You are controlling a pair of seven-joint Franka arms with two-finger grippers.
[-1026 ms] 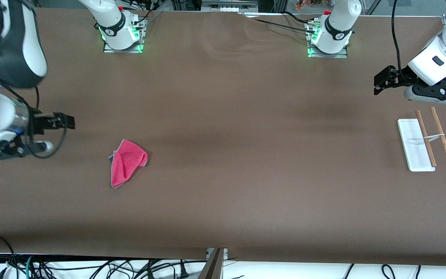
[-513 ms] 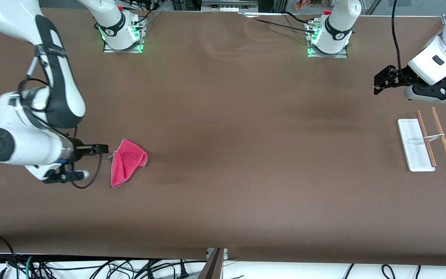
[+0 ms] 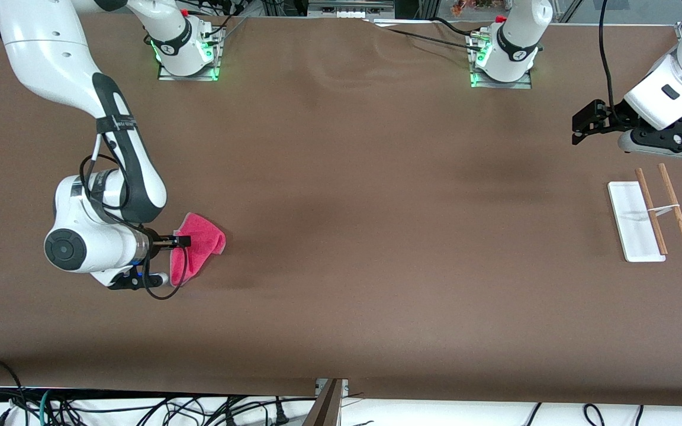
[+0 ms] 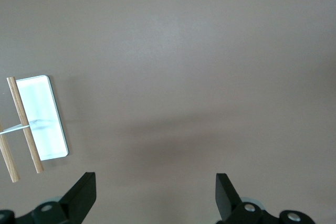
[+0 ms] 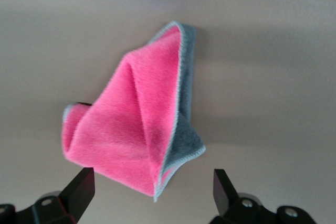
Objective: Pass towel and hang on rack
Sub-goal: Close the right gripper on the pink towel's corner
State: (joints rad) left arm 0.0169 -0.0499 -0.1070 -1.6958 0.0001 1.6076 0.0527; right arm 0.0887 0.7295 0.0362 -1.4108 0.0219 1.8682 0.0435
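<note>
Both fingers are wide open above the towel's corner [image 5: 151, 180]. My right gripper isn't ready to close yet and will lower first, then close on the towel.
The towel [image 3: 202, 244] lies crumpled on the brown table toward the right arm's end, pink face up with a grey fold and edge showing [image 5: 139, 124]. My right gripper [image 3: 182, 241] hovers over the towel's edge, open; in the right wrist view [image 5: 152, 190] the towel's corner reaches in between the two fingers. The rack [image 3: 652, 214] stands at the left arm's end: white base, two brown rods, white crosspiece, also seen in the left wrist view [image 4: 37, 121]. My left gripper [image 3: 584, 125] waits above the table beside the rack, open and empty [image 4: 156, 195].
The two arm bases [image 3: 187, 53] [image 3: 504, 59] stand along the table's edge farthest from the front camera. Cables [image 3: 140, 408] hang below the edge nearest that camera. A wide stretch of bare brown table separates the towel and the rack.
The right arm has swung in from the table's end and brought its open gripper over the towel's edge. The towel, the rack and the left arm have not moved.
</note>
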